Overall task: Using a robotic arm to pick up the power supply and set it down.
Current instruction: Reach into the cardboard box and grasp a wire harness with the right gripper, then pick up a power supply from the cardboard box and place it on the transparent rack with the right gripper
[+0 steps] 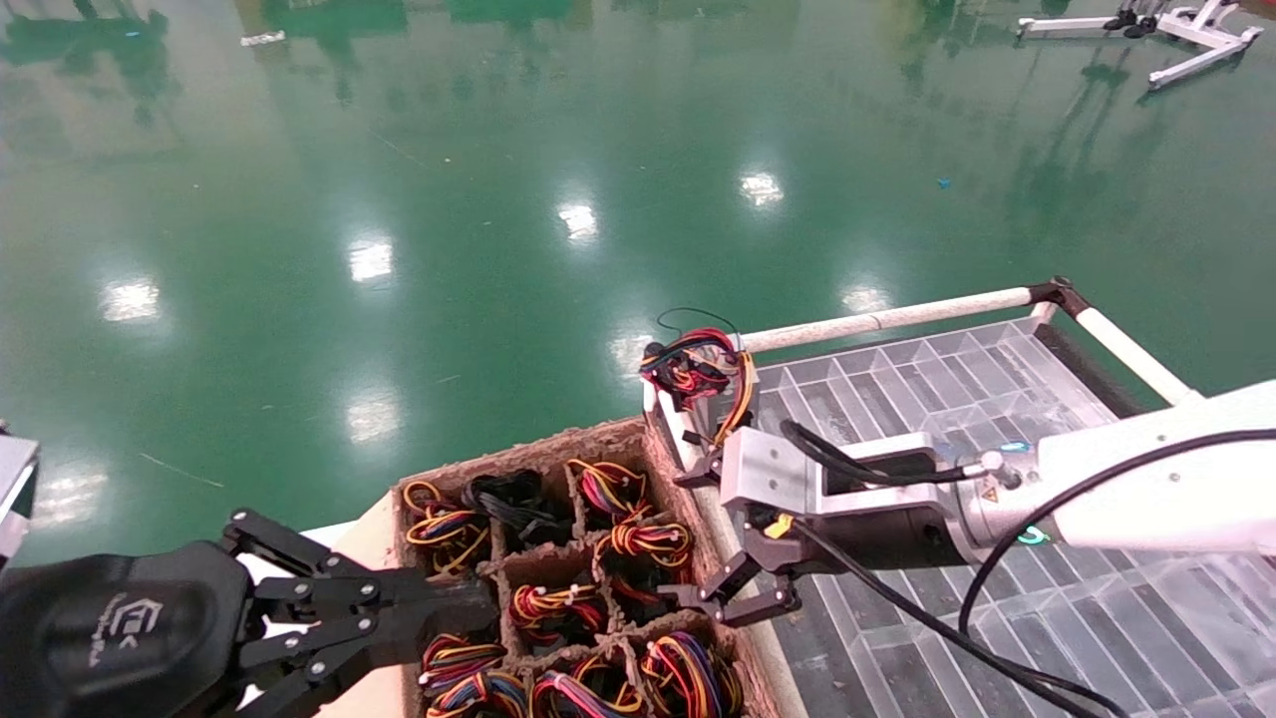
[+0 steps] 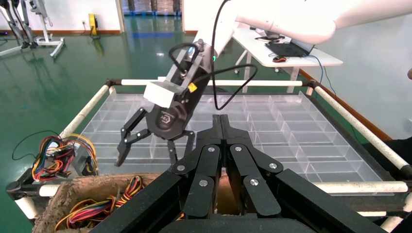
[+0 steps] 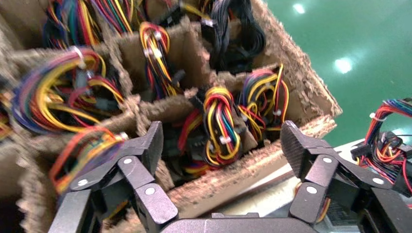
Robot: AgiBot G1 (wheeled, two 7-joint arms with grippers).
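My right gripper is about to grab the power supply by its coiled wire bundle (image 1: 647,543) (image 3: 221,127), so that it can pick the power supply up and set it down.
My right gripper (image 1: 698,538), black on a silver wrist block and white arm, hangs open over the right edge of the cardboard crate (image 1: 558,444). Between its fingers in the right wrist view (image 3: 221,141) lies the power supply (image 3: 219,124), apart from the pads. It sits down in a crate cell (image 1: 646,543), and only its coiled red-yellow-orange-black wire bundle shows; the grey body is hidden. The left wrist view shows the same open gripper (image 2: 145,155) above the tray edge. My left gripper (image 1: 483,598) is shut and empty over the crate's near left side (image 2: 221,119).
Several other wire-topped units fill the crate's cells. A like grey unit with a thin black wire loop (image 1: 698,374) stands on the corner of the clear compartment tray (image 1: 947,389), which is framed by white tubes (image 1: 887,319). Green floor lies beyond.
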